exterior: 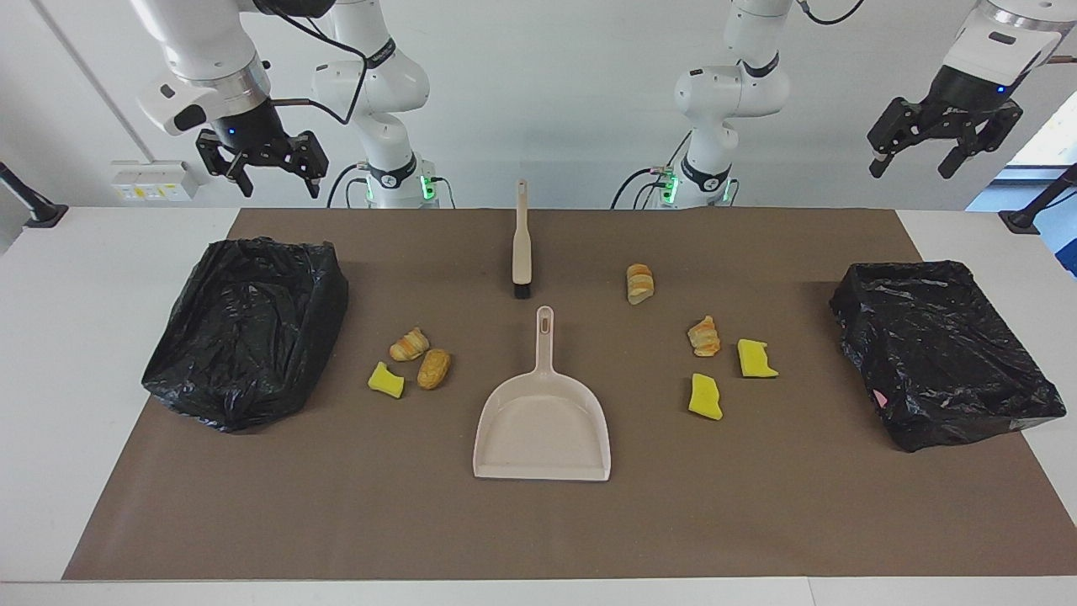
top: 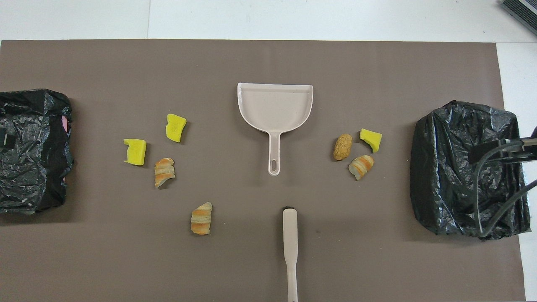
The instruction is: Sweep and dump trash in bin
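Observation:
I will next grab the dustpan with my right gripper by the end of its narrow handle, because the dustpan's broad scoop spreads too wide for my fingers.
Several bits of trash lie on the brown mat. A yellow chunk, a croissant piece and a bread piece lie toward the right arm's end. Two croissant pieces and two yellow chunks lie toward the left arm's end. A bin lined with a black bag stands at each end. My right gripper hangs open and empty, high over the table's edge by its bin. My left gripper hangs open and empty, high by the other bin.
A beige dustpan lies mid-mat, its handle toward the robots. A beige brush lies just nearer to the robots than the dustpan, bristles toward the handle. In the overhead view a cable hangs over the bin at the right arm's end.

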Available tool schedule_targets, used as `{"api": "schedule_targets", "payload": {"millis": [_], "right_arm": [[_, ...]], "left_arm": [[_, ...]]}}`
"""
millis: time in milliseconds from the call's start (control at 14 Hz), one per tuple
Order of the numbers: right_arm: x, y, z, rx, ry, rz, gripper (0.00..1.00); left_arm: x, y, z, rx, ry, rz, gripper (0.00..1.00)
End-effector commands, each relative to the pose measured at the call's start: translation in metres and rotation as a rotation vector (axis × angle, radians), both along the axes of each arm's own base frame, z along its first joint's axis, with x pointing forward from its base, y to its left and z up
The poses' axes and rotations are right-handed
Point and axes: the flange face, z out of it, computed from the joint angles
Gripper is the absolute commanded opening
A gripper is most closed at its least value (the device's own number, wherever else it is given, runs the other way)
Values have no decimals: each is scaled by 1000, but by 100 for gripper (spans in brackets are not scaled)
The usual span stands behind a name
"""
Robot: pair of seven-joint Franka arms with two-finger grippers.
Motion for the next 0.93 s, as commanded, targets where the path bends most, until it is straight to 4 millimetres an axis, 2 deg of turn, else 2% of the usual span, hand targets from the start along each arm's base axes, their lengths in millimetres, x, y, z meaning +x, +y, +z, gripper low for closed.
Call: {"api": "schedule_targets", "payload": {"millis": [0,286,501,716,859], "right_arm": [[-6,-14,7,16,-12,6,100],[-1,-17,10,9,-52,3,100],[-1,-19,11,8,-54,-5,100],[-1,-19,7,16,-49,-6,100],[0,-28,2,17,-52,-19,100]], "left_arm": [[-10,-12,-2,-10,23,-23,100],[-12,-35,0,-11,22,-60,100],[-18,-37,-2,-10,37,-62,100],[-36,-54,-13,-6,56,-97,100],[-48,-63,-20,-6,73,-114,100]]}}
